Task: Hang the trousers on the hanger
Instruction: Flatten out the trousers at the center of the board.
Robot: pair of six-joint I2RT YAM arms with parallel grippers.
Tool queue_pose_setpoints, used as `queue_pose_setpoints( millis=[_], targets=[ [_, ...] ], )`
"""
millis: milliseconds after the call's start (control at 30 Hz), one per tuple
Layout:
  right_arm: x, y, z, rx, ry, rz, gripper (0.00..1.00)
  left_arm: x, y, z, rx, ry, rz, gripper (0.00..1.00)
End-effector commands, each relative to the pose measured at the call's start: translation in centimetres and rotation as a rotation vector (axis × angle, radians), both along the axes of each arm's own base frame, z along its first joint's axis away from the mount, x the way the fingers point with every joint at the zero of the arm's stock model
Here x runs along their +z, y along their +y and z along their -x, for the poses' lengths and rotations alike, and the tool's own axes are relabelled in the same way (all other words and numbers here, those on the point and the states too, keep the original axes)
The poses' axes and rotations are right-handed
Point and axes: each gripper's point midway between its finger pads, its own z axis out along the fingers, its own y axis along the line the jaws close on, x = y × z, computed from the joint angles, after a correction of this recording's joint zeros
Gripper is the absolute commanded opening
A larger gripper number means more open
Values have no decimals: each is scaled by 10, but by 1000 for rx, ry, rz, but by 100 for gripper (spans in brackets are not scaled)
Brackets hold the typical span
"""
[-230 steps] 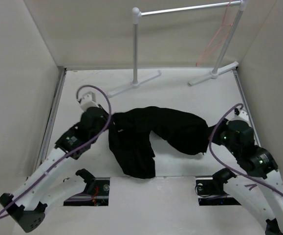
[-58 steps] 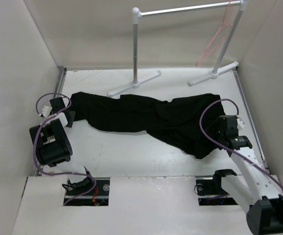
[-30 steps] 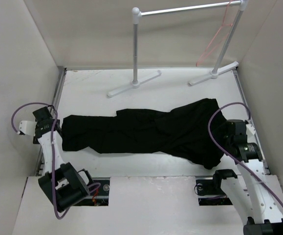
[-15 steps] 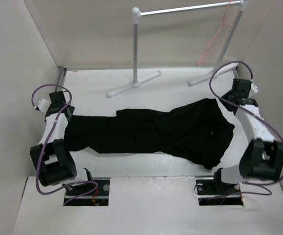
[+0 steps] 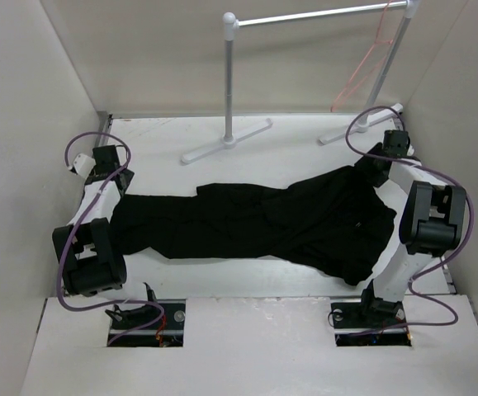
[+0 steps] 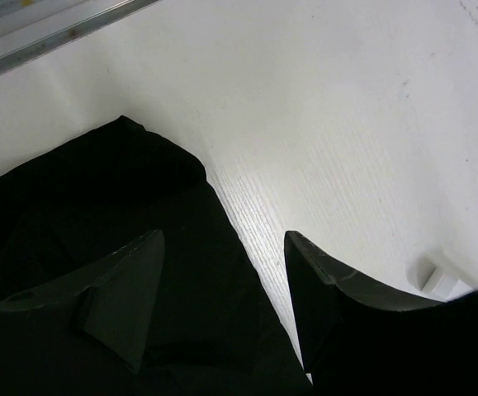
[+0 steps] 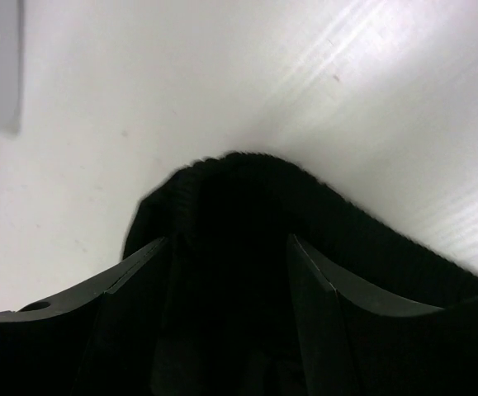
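Note:
The right gripper grabs the trousers' ribbed fold (image 5: 368, 168) next, to stretch them straight for the hanger (image 5: 356, 76).
The black trousers (image 5: 247, 219) lie stretched flat across the table from left to right. My left gripper (image 5: 116, 183) is at their far-left corner. In the left wrist view its jaws (image 6: 224, 239) stand open astride the fabric edge (image 6: 98, 190), one finger over cloth, the other over bare table. My right gripper (image 5: 372, 169) is at the far-right corner. Its jaws (image 7: 227, 239) are open with a ribbed fold of the trousers (image 7: 239, 198) lying between them. The pink-orange hanger (image 5: 356, 76) hangs from the right end of the rack rail, apart from both grippers.
A white and grey tube rack stands at the back, with a post (image 5: 229, 82), a rail (image 5: 313, 15) and feet on the table. Plain walls close in on the left (image 5: 24, 124) and right. A metal strip (image 6: 49, 29) runs along the table's left edge.
Both arms came down to the far corners of the trousers, left to the far left, right to the far right. The right end of the trousers now lies flatter and wider.

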Motion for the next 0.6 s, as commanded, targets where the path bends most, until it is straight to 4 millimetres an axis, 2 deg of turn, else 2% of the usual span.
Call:
queue_pose_setpoints(
  millis=[0, 100, 200, 233, 300, 333, 367, 433, 500, 567],
  targets=[
    [23, -4, -33, 24, -111, 20, 64, 10, 7, -9, 4, -33, -15, 57],
    [20, -4, -42, 31, -116, 12, 67, 13, 10, -11, 3, -34, -21, 57],
    [8, 4, -48, 63, -92, -35, 60, 13, 11, -13, -1, -24, -21, 57],
    [6, 8, -49, 73, -88, -53, 52, 13, 12, -14, -2, -20, -21, 57],
    [9, 10, -48, 66, -92, -69, 21, 13, 14, -14, -5, -11, -25, 57],
    [17, 7, -46, 43, -106, -77, 12, 13, 15, -15, -6, -6, -26, 57],
    [31, 1, -43, 5, -142, -69, 8, 14, 15, -16, -10, -6, -28, 57],
    [75, -8, -36, -52, -250, -32, 5, 14, 16, -16, -16, -1, -34, 53],
    [129, -15, -19, -110, -380, 5, 5, 12, 18, -12, -25, 17, -43, 46],
    [168, -18, -1, -140, -470, 37, 6, 8, 20, -2, -24, 40, -44, 34]
  ],
)
